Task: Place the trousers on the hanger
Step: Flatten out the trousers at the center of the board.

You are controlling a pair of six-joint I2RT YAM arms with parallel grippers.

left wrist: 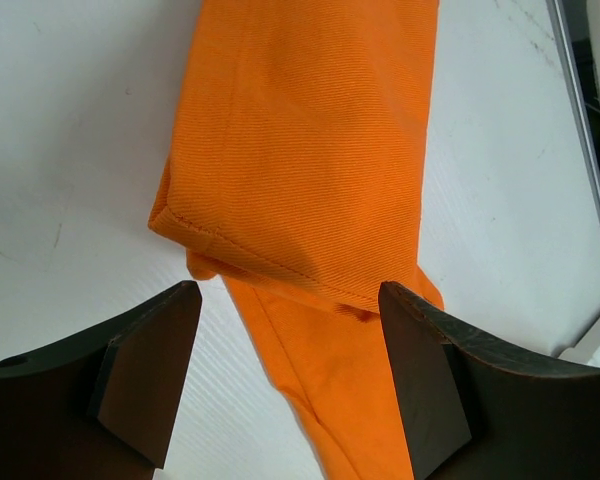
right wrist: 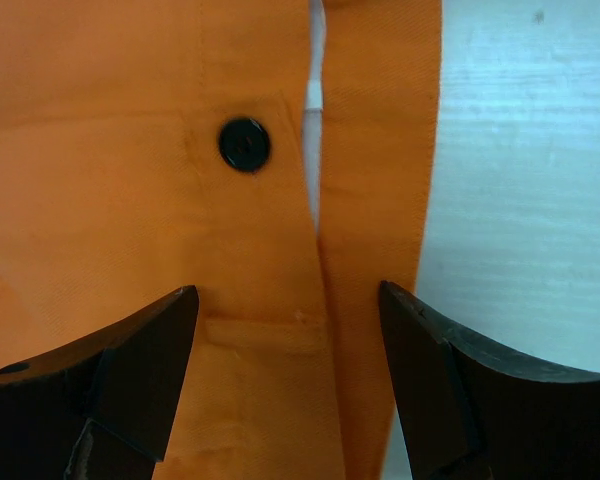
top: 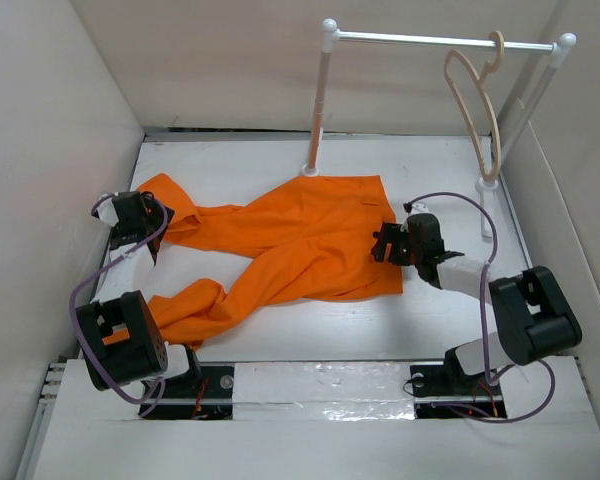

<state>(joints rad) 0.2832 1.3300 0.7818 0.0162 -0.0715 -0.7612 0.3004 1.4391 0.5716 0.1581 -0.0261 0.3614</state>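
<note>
The waistband's edge near the black button lies between my right gripper's fingers, so closing now would catch the waistband. It is time to close.
The orange trousers [top: 300,245] lie flat on the white table, waist to the right, two legs running left. The pale wooden hanger [top: 473,95] hangs by its hook from the white rail at the back right. My left gripper [top: 152,232] is open over the hem of the upper leg [left wrist: 290,150], with the cloth between its spread fingers [left wrist: 145,370]. My right gripper [top: 385,245] is open over the waistband [right wrist: 370,200] at the right edge of the trousers, near a black button [right wrist: 244,144]. Neither holds anything.
A white rail [top: 440,41] on two posts [top: 317,110] stands at the back of the table. White walls close in the left, back and right. Bare table [top: 460,170] lies between the waist and the right post.
</note>
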